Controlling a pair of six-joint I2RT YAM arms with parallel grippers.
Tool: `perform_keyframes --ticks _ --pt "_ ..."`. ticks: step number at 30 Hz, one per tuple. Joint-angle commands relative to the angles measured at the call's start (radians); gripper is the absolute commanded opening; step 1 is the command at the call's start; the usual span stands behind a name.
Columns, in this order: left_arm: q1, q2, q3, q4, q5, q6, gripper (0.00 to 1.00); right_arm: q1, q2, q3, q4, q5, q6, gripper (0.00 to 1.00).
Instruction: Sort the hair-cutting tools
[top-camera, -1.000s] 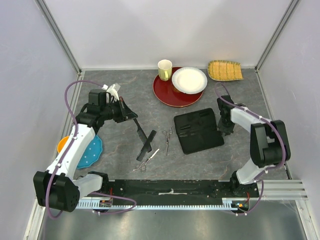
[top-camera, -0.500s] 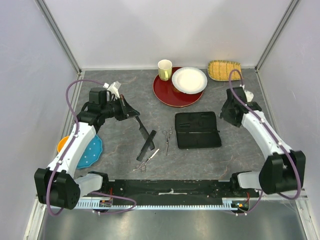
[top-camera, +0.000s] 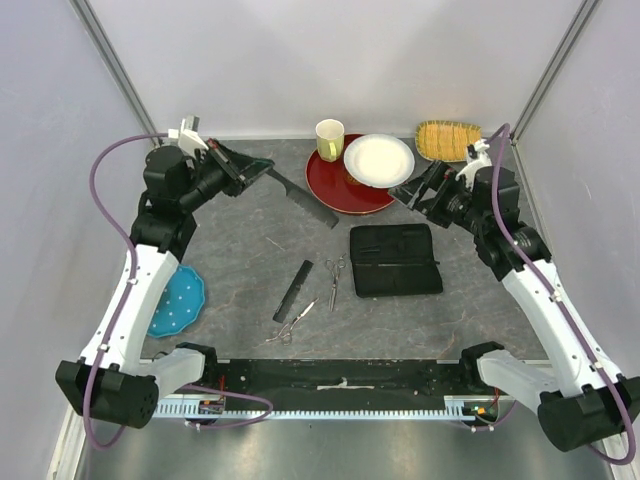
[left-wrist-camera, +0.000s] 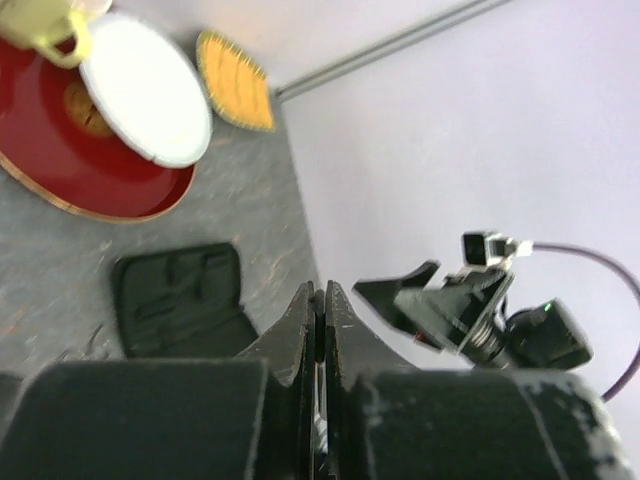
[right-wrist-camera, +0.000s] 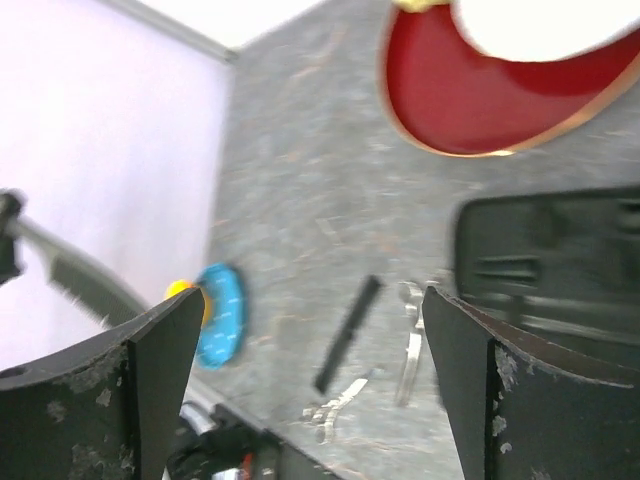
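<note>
My right gripper needs to grab the long flat black comb's loose wide end (top-camera: 322, 213) next. The comb's end in my left gripper is then free to go into the case (top-camera: 395, 260).
My left gripper (top-camera: 258, 172) is raised over the back left of the table and shut on one end of the long flat black comb (top-camera: 305, 200), which slants down to the right in the air. In the left wrist view the jaws (left-wrist-camera: 320, 297) are pressed together with only a thin sliver between them. The thicker black comb (top-camera: 293, 290) lies on the table, with one pair of silver scissors (top-camera: 333, 281) to its right and another (top-camera: 292, 322) below it. My right gripper (top-camera: 415, 190) hangs open and empty above the black case (top-camera: 395, 260). The right wrist view shows the thicker comb (right-wrist-camera: 347, 333) and both scissors (right-wrist-camera: 410, 343).
A red tray (top-camera: 335, 190) at the back carries a white plate (top-camera: 378, 160) and a yellow cup (top-camera: 329, 139). A woven yellow basket (top-camera: 450, 141) sits at the back right. A blue plate (top-camera: 180, 303) lies at the left edge.
My left arm lifted the long comb off the table, up and toward the back. My right gripper opened wide, let go of the case and rose away; the case now lies straightened.
</note>
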Motion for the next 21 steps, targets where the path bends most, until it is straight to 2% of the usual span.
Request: perform_keyframes --ticks 1,9,15,21 --pt "-0.028 -0.016 0.092 0.138 -0.121 -0.182 0.02 0.08 -0.035 0.051 0.291 -0.115 0.166 0.98" --pt "-0.126 0.019 0.137 0.256 -0.237 -0.268 0.02 0.208 0.042 0.092 0.521 -0.1 0.323 0.98" --pt "-0.183 0.056 0.188 0.284 -0.296 -0.279 0.02 0.273 0.091 0.107 0.594 -0.071 0.352 0.97" --pt "-0.224 0.062 0.197 0.299 -0.345 -0.28 0.02 0.291 0.092 0.127 0.637 -0.014 0.37 0.85"
